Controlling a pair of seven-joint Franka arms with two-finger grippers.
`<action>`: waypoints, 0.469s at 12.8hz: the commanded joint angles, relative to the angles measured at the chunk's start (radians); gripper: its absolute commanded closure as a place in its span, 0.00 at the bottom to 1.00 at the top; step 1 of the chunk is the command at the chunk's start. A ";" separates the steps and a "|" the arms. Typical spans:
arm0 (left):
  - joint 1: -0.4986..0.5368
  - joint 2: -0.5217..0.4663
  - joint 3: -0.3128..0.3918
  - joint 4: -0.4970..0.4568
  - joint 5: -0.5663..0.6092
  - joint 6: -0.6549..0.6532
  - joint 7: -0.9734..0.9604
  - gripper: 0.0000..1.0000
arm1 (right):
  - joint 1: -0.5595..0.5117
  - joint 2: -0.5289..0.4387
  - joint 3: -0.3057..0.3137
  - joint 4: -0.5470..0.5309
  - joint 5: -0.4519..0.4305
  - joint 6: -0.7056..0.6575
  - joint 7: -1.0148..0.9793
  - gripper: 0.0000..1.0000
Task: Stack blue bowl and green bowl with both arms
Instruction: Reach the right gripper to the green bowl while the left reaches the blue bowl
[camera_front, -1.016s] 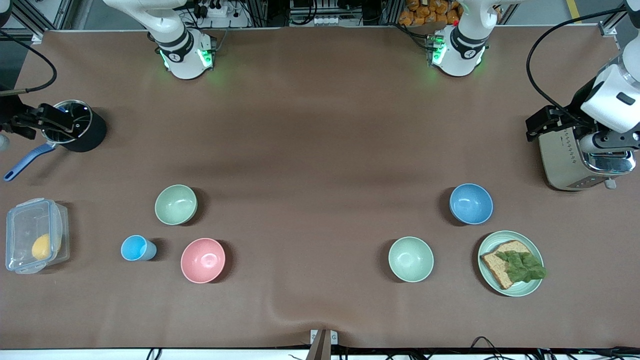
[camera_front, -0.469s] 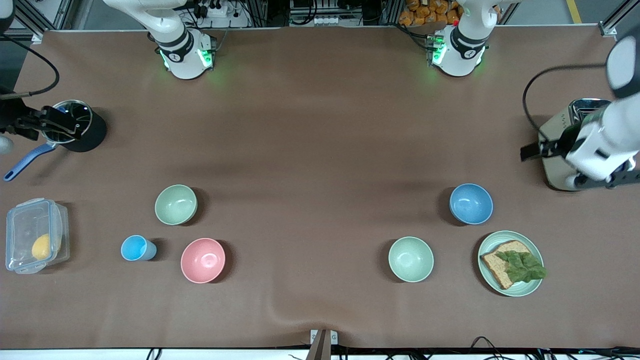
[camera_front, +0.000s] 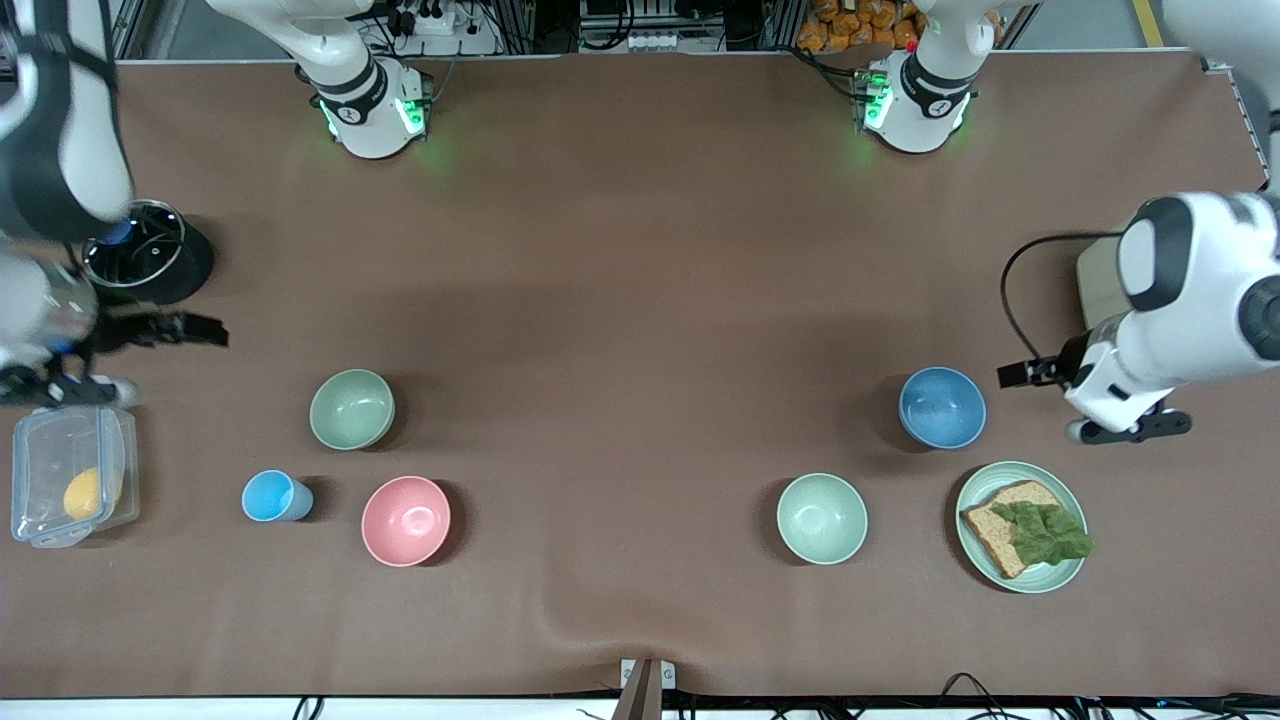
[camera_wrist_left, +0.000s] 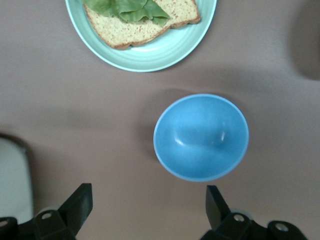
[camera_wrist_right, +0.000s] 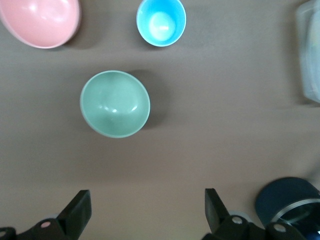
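Note:
The robot will next grab the blue bowl by its rim (camera_front: 942, 370) with the left gripper, to stack the blue bowl with the green bowl (camera_front: 351, 409).
The blue bowl (camera_front: 942, 407) stands upright on the table toward the left arm's end; it also shows in the left wrist view (camera_wrist_left: 201, 136). The sage green bowl (camera_front: 351, 409) stands upright toward the right arm's end and shows in the right wrist view (camera_wrist_right: 115, 103). My left gripper (camera_front: 1120, 428) hangs open and empty over bare table beside the blue bowl (camera_wrist_left: 148, 207). My right gripper (camera_front: 65, 388) hangs open and empty over the table between the black pot and the plastic box, well apart from the green bowl (camera_wrist_right: 145, 210).
A paler mint bowl (camera_front: 822, 518) and a mint plate (camera_front: 1070, 575) with bread lie nearer the front camera than the blue bowl. A pink bowl (camera_front: 406, 520) and light-blue cup (camera_front: 272, 496) sit near the green bowl. Black pot (camera_front: 150, 250), plastic box (camera_front: 65, 470), toaster (camera_front: 1095, 280).
Both arms have swung toward the front camera: the left from over the toaster to beside the blue bowl, the right from the pot to near the plastic box. The bowls have not moved.

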 joint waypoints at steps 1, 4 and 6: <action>0.026 0.010 -0.004 -0.104 0.026 0.178 0.020 0.00 | -0.017 0.081 0.005 -0.023 0.045 0.066 0.006 0.00; 0.027 0.078 -0.004 -0.134 0.049 0.288 0.017 0.00 | -0.017 0.192 0.005 -0.025 0.084 0.110 0.006 0.00; 0.027 0.112 -0.004 -0.132 0.054 0.311 0.019 0.00 | -0.013 0.256 0.007 -0.025 0.126 0.133 0.004 0.00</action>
